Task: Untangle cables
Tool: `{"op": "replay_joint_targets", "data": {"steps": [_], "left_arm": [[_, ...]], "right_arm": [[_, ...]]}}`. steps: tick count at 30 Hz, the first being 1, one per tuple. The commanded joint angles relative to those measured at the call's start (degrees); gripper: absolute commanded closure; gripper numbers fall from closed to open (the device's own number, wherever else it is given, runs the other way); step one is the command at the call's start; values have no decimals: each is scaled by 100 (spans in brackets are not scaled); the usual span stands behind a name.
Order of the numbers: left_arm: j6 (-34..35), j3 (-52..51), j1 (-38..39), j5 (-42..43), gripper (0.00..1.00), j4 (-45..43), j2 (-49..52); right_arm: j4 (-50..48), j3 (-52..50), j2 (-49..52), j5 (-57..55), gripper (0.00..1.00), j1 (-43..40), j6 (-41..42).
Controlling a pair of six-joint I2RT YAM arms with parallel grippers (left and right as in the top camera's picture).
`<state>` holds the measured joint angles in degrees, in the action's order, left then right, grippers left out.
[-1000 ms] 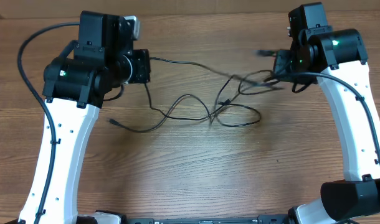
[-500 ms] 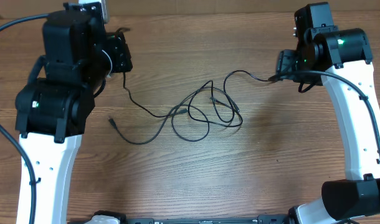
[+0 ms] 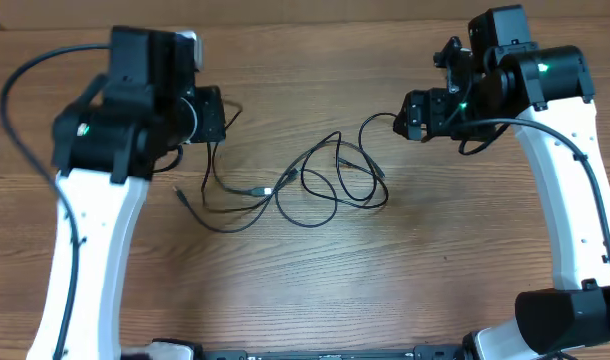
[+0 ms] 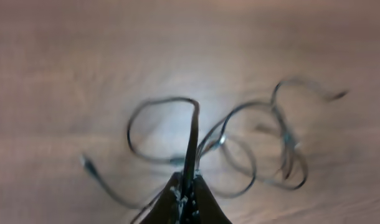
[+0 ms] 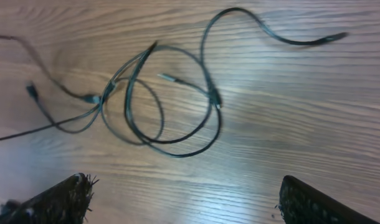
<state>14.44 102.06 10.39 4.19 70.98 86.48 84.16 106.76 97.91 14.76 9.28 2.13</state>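
Note:
I need to pull the cables apart, so my right gripper should next grab the cable loop near the cable's loose end (image 3: 376, 171) (image 5: 213, 98), opposite my left gripper.
The cables (image 3: 341, 158) lie as thin black tangled loops in the middle of the wooden table (image 3: 305, 290). My left gripper (image 3: 222, 113) hovers over their left side, shut on one cable (image 4: 193, 130) that sticks out from between its fingers (image 4: 177, 202), then bends over and curls back to a plug. A free plug end (image 3: 183, 196) lies below it. My right gripper (image 3: 410, 112) is open above the far right, nothing between its fingertips (image 5: 65, 199). The tangle (image 5: 177, 154) sits ahead of it on the wood, with one cable end (image 5: 330, 38) loose at the upper right.
Both white arms rise from bases at the front edge (image 3: 545, 320). A thick black robot cable (image 3: 15, 110) arcs beside the left arm. Bare wood surrounds the tangle on all sides.
My right gripper has opened and let go of the cable end, which now lies on the table. My left gripper, still holding its cable, has swung back toward the tangle, and the loops have slackened.

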Motion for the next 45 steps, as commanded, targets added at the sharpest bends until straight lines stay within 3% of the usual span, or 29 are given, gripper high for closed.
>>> {"op": "replay_joint_targets", "data": {"steps": [1, 11, 13, 14, 23, 24, 25, 36, 39, 41, 43, 45], "left_arm": [[-114, 79, -20, -74, 96, 238, 520], [-120, 79, 164, -11, 89, 726, 1812], [-118, 79, 181, -11, 63, 780, 1941], [-118, 79, 186, -15, 56, 796, 1987], [-2, 92, 127, -411, 42, 693, 1624], [-2, 92, 111, -470, 18, 675, 1543], [-4, 92, 85, -505, 12, 660, 1458], [105, 92, 48, -428, 12, 586, 728], [103, 92, 50, -420, 13, 564, 621], [101, 92, 50, -420, 13, 570, 581], [96, 92, 48, -424, 12, 586, 573], [96, 92, 55, -435, 11, 595, 575]], "right_arm": [[-11, 7, 245, 186, 5, 284, -229], [-415, 7, 997, 186, 12, 988, -197], [-452, 7, 1137, 184, 12, 1095, -197], [-468, 7, 1209, 186, 12, 1143, -195], [-765, 7, 1934, 181, 15, 1429, 83], [-837, 7, 2022, 184, 15, 1432, 188], [-890, 7, 2081, 184, 15, 1429, 264], [-1178, -175, 2603, 181, 25, 1576, 522], [-1517, -518, 2605, 186, 33, 1596, 732], [-1670, -667, 2605, 181, 47, 1596, 774], [-1727, -739, 2605, 181, 64, 1596, 774], [-1700, -739, 2605, 184, 91, 1596, 774]]}}
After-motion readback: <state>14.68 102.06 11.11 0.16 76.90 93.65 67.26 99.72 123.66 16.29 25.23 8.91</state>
